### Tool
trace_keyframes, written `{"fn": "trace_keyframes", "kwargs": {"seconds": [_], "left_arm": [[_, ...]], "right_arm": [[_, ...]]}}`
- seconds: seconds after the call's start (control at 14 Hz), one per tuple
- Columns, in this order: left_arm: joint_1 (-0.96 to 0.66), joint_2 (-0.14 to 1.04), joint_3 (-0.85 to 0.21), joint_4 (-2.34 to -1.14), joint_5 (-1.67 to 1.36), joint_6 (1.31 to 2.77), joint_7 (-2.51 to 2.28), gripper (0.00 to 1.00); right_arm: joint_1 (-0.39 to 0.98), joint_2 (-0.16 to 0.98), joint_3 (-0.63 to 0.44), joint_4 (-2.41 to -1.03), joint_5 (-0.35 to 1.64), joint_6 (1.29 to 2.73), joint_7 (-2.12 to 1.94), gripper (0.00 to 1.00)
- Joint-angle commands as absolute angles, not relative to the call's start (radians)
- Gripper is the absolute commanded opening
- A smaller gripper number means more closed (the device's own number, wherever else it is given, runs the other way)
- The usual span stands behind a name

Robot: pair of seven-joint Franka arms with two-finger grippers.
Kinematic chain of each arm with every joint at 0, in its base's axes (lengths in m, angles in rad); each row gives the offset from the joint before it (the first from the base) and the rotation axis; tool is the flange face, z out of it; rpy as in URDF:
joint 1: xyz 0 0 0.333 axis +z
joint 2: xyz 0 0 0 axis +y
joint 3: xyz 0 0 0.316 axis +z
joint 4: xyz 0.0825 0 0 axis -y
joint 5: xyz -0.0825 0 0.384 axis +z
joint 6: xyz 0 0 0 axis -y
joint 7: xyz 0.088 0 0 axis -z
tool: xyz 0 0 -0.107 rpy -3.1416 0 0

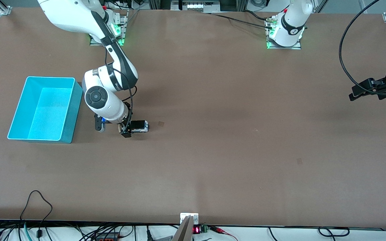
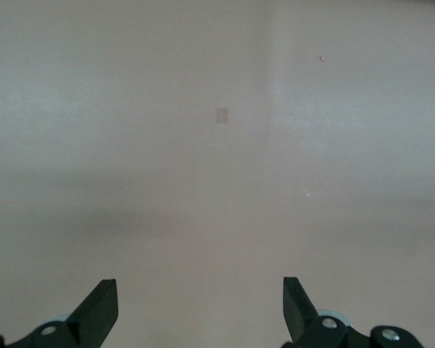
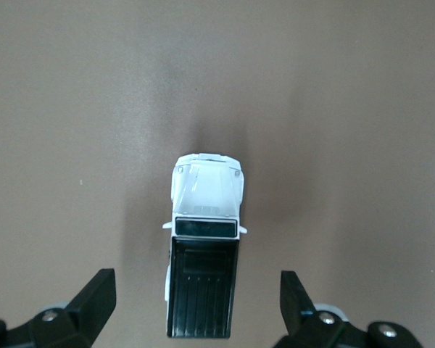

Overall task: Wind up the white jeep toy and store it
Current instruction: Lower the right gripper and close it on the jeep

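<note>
My right gripper lowers, before it closes on the jeep. Its fingers hang above the jeep's black rear section [image 3: 202, 290], its whole tail edge [image 3: 199, 336] in sight, so closing now would miss.
The white jeep toy [image 1: 140, 126] stands on the brown table beside the turquoise bin [image 1: 75, 113], toward the right arm's end. In the right wrist view its white hood [image 3: 205, 192] points away from the wrist and its black rear section lies between the fingers. My right gripper [image 1: 125, 129] [image 3: 197, 291] is open, one finger on each side of the jeep's rear, with gaps on both sides. My left gripper [image 1: 356, 93] [image 2: 200, 299] is open and empty, waiting over bare table at the left arm's end.
The turquoise bin is empty and much larger than the jeep. A small faint patch [image 1: 161, 124] marks the table just past the jeep. Cables hang along the table's near edge [image 1: 39, 201].
</note>
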State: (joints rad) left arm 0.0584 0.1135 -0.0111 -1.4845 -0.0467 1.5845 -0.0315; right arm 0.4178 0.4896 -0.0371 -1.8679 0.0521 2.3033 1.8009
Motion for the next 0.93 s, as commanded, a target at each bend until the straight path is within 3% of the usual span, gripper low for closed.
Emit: {"fn": "trace_keyframes", "kwargs": {"seconds": [0.0, 0.86], "left_arm": [[0.067, 0.101, -0.003, -1.499, -0.051, 1.577, -0.028, 1.0], [0.069, 0.1, -0.009, -1.496, -0.051, 1.589, -0.028, 1.0]], "right_arm": [[0.422, 0.517, -0.032, -1.852, 0.063, 2.318, 1.807, 1.0], [0.423, 0.584, -0.015, -1.848, 0.063, 2.399, 1.812, 1.0]]}}
